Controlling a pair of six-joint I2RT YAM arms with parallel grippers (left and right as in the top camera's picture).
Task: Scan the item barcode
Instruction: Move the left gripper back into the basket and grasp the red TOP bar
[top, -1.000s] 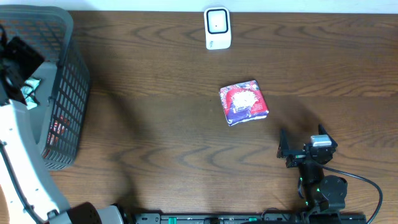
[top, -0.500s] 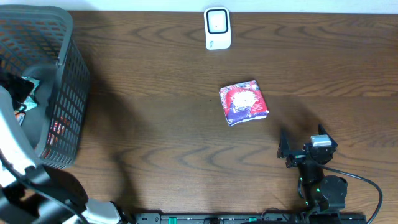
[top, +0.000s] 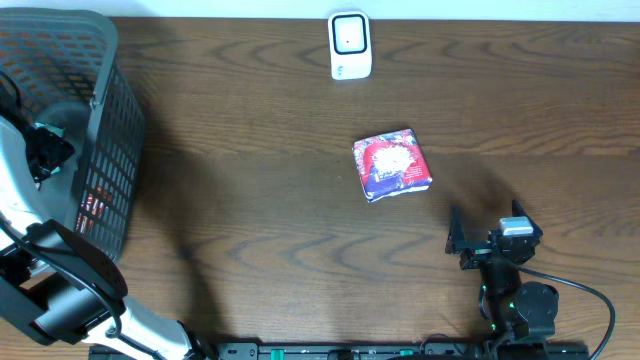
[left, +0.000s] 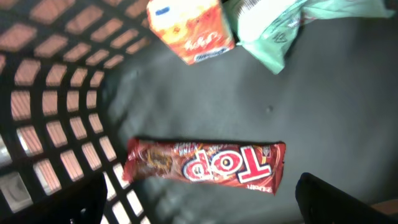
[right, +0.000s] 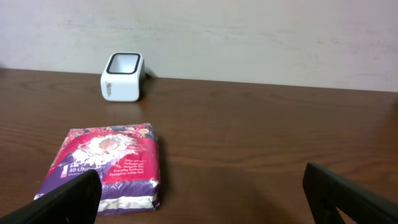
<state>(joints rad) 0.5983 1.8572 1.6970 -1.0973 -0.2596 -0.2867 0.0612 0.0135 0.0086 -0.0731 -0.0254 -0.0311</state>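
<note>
The left gripper pinches the red TOP bar wrapper (left: 208, 167) across its long edges at the lettering next, leaving its bottom facing outward to scan the barcode.
My left gripper (top: 45, 150) is down inside the dark mesh basket (top: 105, 120) at the table's left end. It stands open (left: 205, 208) just above a red "TOP" bar wrapper (left: 208, 167) that lies flat on the basket floor and touches neither finger. An orange carton (left: 189, 28) and a pale green and white bag (left: 273, 28) lie beyond the wrapper. A red and purple packet (top: 392, 165) (right: 109, 165) rests in the middle of the table. The white scanner (top: 350, 45) (right: 123, 76) stands at the far edge. My right gripper (top: 486, 225) (right: 208, 199) is open and empty, close to the packet.
The basket's mesh wall (left: 56, 93) curves close on the left of my left gripper. Bare wood (top: 250, 180) stretches between the basket and the packet. A light wall (right: 249, 31) rises behind the scanner.
My left arm has shifted its pose over the basket and its gripper has dropped lower inside, with the jaws opened wider. The packet, the scanner and my right arm have not moved.
</note>
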